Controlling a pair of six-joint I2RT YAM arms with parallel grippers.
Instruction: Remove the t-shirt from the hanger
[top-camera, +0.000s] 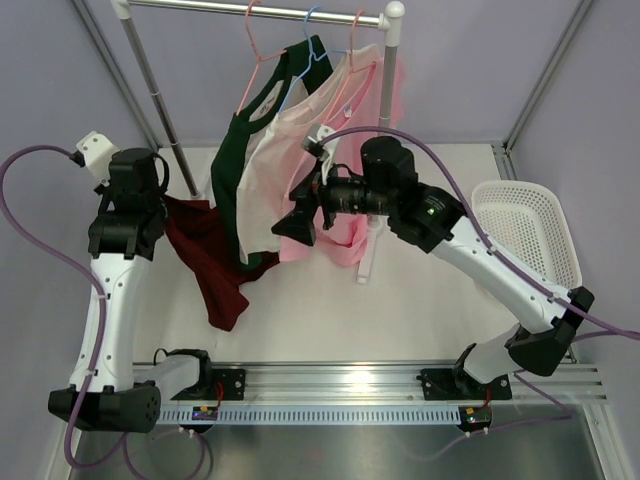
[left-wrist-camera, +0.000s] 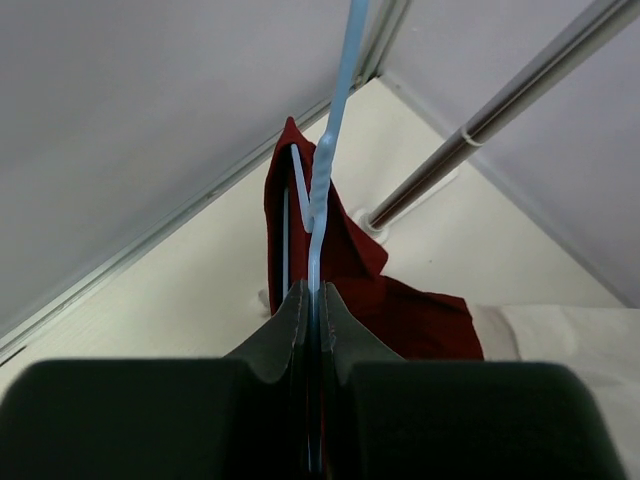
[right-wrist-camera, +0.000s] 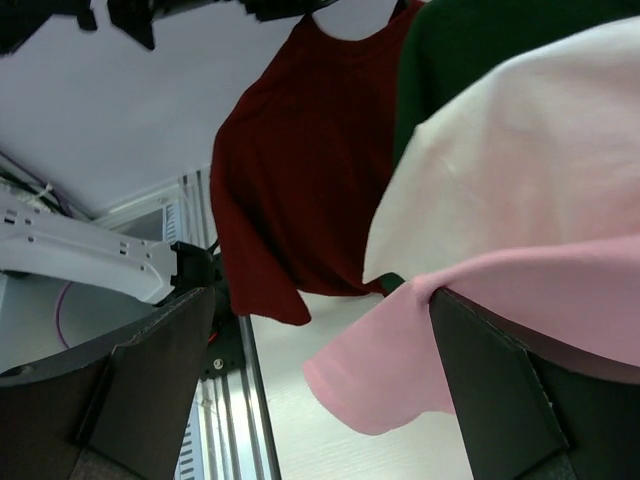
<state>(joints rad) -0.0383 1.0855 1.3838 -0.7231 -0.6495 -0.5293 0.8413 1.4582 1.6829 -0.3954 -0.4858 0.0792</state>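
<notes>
My right gripper should next pull the dark red t-shirt off the hanger, so it should grab the t-shirt by its hanging hem (top-camera: 236, 296) (right-wrist-camera: 296, 288).
A dark red t-shirt (top-camera: 205, 260) hangs low at the left, off the rack, its hem near the table. In the left wrist view it (left-wrist-camera: 400, 310) drapes over a light blue hanger (left-wrist-camera: 325, 170), and my left gripper (left-wrist-camera: 312, 290) is shut on the hanger's wire stem. From above, the left gripper (top-camera: 160, 205) sits at the shirt's top edge, mostly hidden by the arm. My right gripper (top-camera: 297, 215) stands open beside the hanging shirts, to the right of the red t-shirt (right-wrist-camera: 290, 170). A pink sleeve (right-wrist-camera: 400, 360) rests against its right finger (right-wrist-camera: 520, 400); nothing is gripped by the right gripper (right-wrist-camera: 320, 295).
A clothes rack rail (top-camera: 200, 6) at the back carries a dark green shirt (top-camera: 240, 150), a cream shirt (top-camera: 275, 170) and a pink shirt (top-camera: 345, 240) on hangers. A white basket (top-camera: 530, 230) stands at the right. The rack's post (left-wrist-camera: 500, 110) runs close to the left gripper.
</notes>
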